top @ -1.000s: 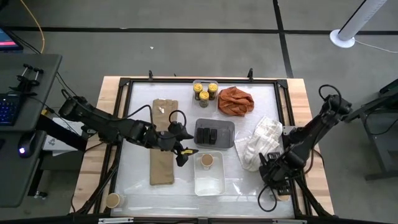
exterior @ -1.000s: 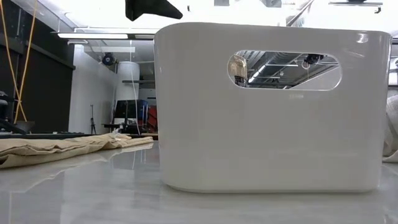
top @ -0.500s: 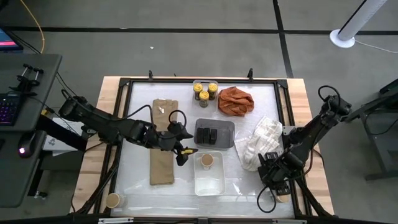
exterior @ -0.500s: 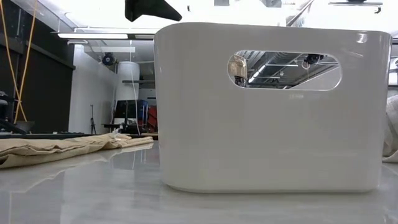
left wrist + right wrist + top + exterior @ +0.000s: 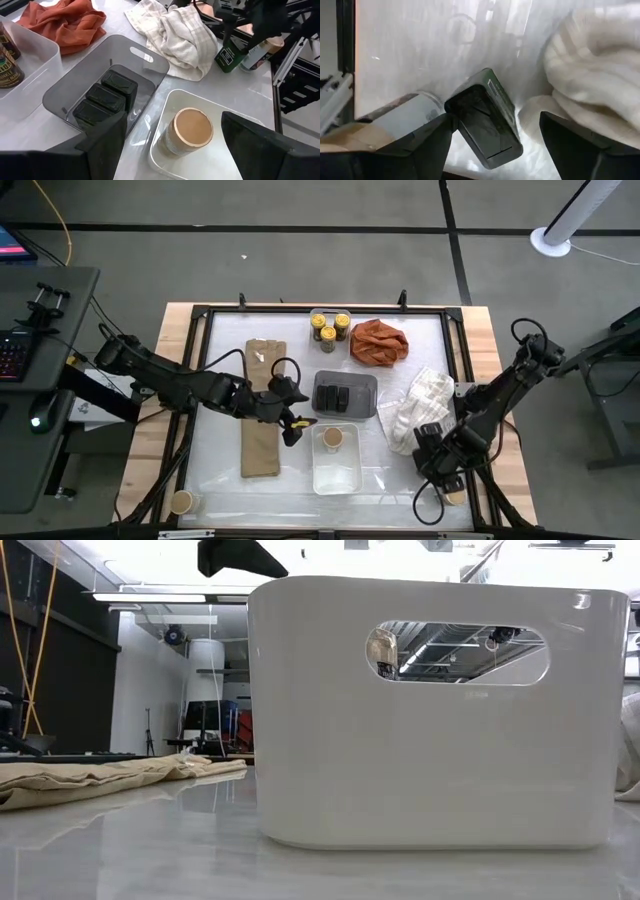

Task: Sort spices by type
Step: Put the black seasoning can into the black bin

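The dark rectangular container is to be sorted into the grey tray, so the right gripper needs to grab it by its black lid [image 5: 484, 125] next.
My left gripper [image 5: 297, 423] [image 5: 172, 145] hovers open over the far-left corner of the white tray [image 5: 336, 472], touching nothing. One tan-topped tub [image 5: 333, 438] [image 5: 192, 131] stands in that tray. Three dark tins [image 5: 106, 96] sit in the grey tray [image 5: 366, 385]. Three yellow-lidded jars [image 5: 329, 327] stand in the clear tray. My right gripper [image 5: 440, 465] [image 5: 500, 145] is open near the table's near right corner, its fingers on either side of a dark rectangular container [image 5: 485, 120] lying on the table. Another tub [image 5: 402, 117] lies beside that container.
A white towel [image 5: 420, 408] lies just beyond my right gripper, an orange cloth [image 5: 379, 342] at the far side, and a tan cloth [image 5: 263, 408] under my left arm. One more tub [image 5: 182, 501] stands at the near left corner. The white tray [image 5: 430, 710] fills the low view.
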`<state>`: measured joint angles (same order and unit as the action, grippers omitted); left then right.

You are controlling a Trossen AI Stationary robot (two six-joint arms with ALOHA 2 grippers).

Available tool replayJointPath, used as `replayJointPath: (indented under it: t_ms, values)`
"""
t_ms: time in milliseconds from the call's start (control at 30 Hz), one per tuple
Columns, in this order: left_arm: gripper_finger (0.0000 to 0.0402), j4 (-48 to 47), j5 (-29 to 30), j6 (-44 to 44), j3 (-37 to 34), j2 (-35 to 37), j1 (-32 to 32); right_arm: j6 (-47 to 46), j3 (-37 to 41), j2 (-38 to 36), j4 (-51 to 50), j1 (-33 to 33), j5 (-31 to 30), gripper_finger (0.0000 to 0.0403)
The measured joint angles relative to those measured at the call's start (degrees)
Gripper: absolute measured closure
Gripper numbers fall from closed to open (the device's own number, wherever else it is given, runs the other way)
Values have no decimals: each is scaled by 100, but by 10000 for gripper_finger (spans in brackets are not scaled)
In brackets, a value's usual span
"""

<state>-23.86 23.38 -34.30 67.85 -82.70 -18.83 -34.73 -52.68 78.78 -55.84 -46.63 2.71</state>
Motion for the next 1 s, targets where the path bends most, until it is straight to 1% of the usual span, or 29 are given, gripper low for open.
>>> replayJointPath:
  t_ms: [133, 333, 567, 700, 833, 1000]
  values:
    - [92, -59, 27, 0, 0, -2, 0, 473, -33, 0, -37, -2, -48, 110]
    - [92, -67, 26, -4, 0, -1, 0, 585, -77, 2, -120, -2, 139, 110]
    - [92, -70, 46, -2, 0, -2, 17, 528, -523, 9, -470, -2, -407, 110]
    - [92, -70, 75, -2, 0, -1, 37, 615, -645, 8, -509, -93, -256, 110]
    - [92, -71, 78, -1, 0, -1, 38, 952, -645, 49, -513, -305, -117, 110]
    - [92, -72, 81, -2, 0, 0, 37, 1464, -645, 379, -443, -409, -110, 110]
